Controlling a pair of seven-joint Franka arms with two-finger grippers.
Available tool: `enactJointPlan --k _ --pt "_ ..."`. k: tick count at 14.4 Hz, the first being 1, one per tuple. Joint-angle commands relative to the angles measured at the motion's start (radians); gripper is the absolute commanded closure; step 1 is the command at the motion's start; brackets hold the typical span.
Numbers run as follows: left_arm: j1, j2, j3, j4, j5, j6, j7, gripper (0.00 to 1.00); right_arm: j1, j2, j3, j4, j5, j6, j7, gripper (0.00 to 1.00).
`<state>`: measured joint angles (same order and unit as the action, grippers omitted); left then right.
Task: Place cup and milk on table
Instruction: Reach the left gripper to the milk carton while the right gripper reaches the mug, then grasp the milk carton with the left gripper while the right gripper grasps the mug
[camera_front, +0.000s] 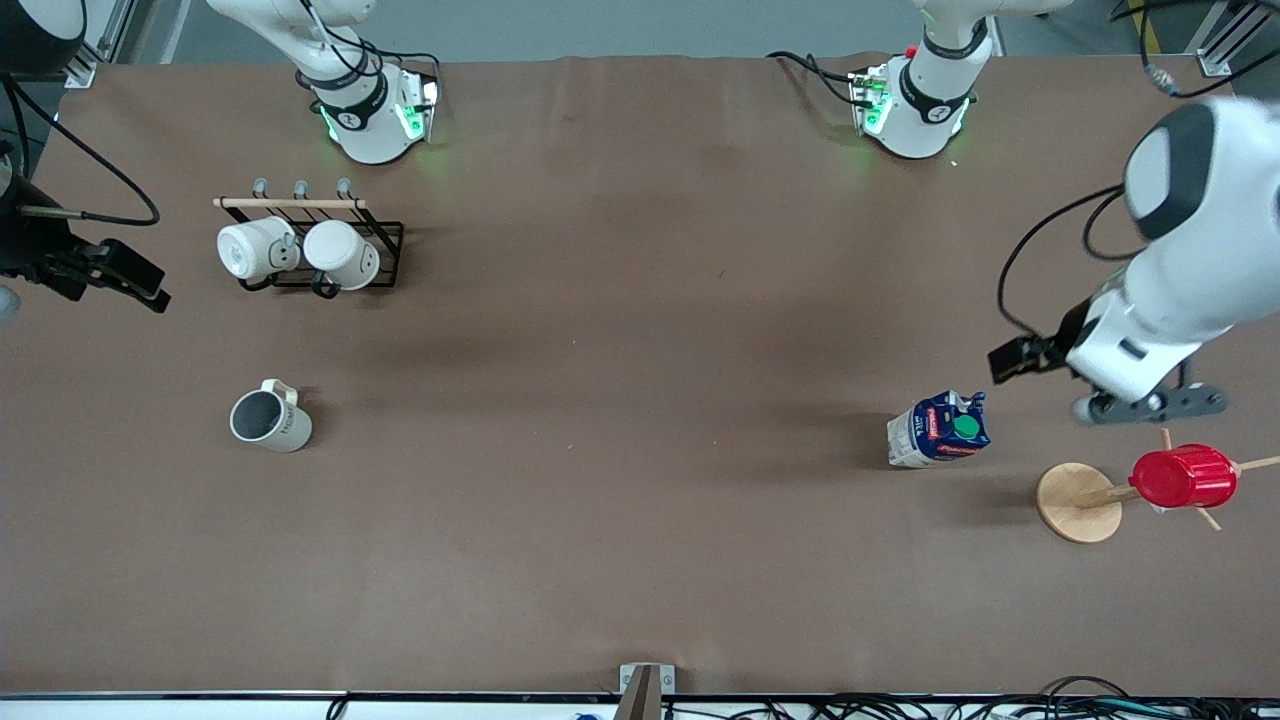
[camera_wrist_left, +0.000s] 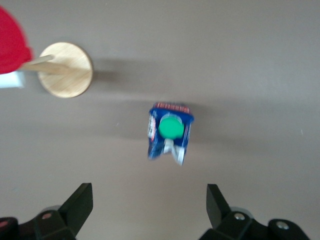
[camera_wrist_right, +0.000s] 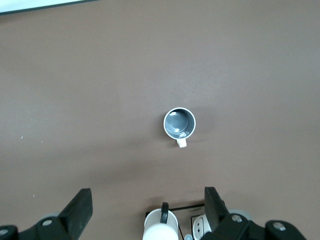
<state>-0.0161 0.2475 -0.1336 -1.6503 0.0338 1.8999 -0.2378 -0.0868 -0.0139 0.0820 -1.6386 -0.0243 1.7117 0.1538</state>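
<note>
I should next grab the carton by its blue sides (camera_front: 945, 422) (camera_wrist_left: 155, 142) beside the green cap with my left gripper, to place the milk on the tabletop.
The cup (camera_front: 270, 417), a cream mug with a dark grey inside, stands upright on the brown table (camera_front: 640, 330) toward the right arm's end. It also shows in the right wrist view (camera_wrist_right: 180, 123). The milk (camera_front: 938, 430), a blue carton with a green cap, stands on the table toward the left arm's end and shows in the left wrist view (camera_wrist_left: 170, 131). My left gripper (camera_front: 1150, 405) is up in the air beside the milk, open and empty (camera_wrist_left: 150, 205). My right gripper (camera_front: 120, 272) is up over the table's edge near the mug rack, open and empty (camera_wrist_right: 148, 207).
A black wire rack (camera_front: 385, 255) with two white mugs (camera_front: 300, 250) stands near the right arm's base. A wooden stand (camera_front: 1078, 502) carrying a red ribbed cup (camera_front: 1183, 477) stands beside the milk, nearer the front camera, just below my left gripper.
</note>
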Motion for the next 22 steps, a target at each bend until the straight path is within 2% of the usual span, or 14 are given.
enactJointPlan --k 1,5,9,12,16,19,21,22 --pt "-0.007 0.047 -0.003 -0.039 0.021 0.082 -0.047 0.00 -0.008 0.046 0.004 -0.033 0.009 0.093 0.006 0.02" --pt "-0.028 0.084 -0.001 -0.094 0.027 0.140 -0.046 0.00 -0.080 0.207 0.004 -0.040 0.009 0.198 -0.045 0.01" --pt "-0.024 0.111 -0.001 -0.098 0.028 0.160 -0.049 0.00 -0.149 0.331 0.004 -0.116 0.009 0.423 -0.167 0.01" --pt "-0.021 0.134 -0.001 -0.098 0.029 0.180 -0.046 0.00 -0.177 0.448 0.004 -0.124 0.009 0.489 -0.215 0.01" --pt "-0.024 0.150 -0.003 -0.095 0.098 0.220 -0.031 0.01 -0.203 0.509 0.005 -0.141 0.009 0.499 -0.270 0.04" --pt "-0.018 0.161 -0.004 -0.097 0.087 0.223 -0.038 0.03 -0.200 0.520 0.009 -0.196 0.010 0.537 -0.270 0.08" --pt "-0.025 0.164 -0.007 -0.100 0.086 0.223 -0.047 0.08 -0.200 0.517 0.010 -0.259 0.011 0.606 -0.270 0.09" --pt "-0.022 0.168 -0.009 -0.098 0.086 0.223 -0.048 0.14 -0.199 0.516 0.012 -0.283 0.011 0.632 -0.270 0.10"
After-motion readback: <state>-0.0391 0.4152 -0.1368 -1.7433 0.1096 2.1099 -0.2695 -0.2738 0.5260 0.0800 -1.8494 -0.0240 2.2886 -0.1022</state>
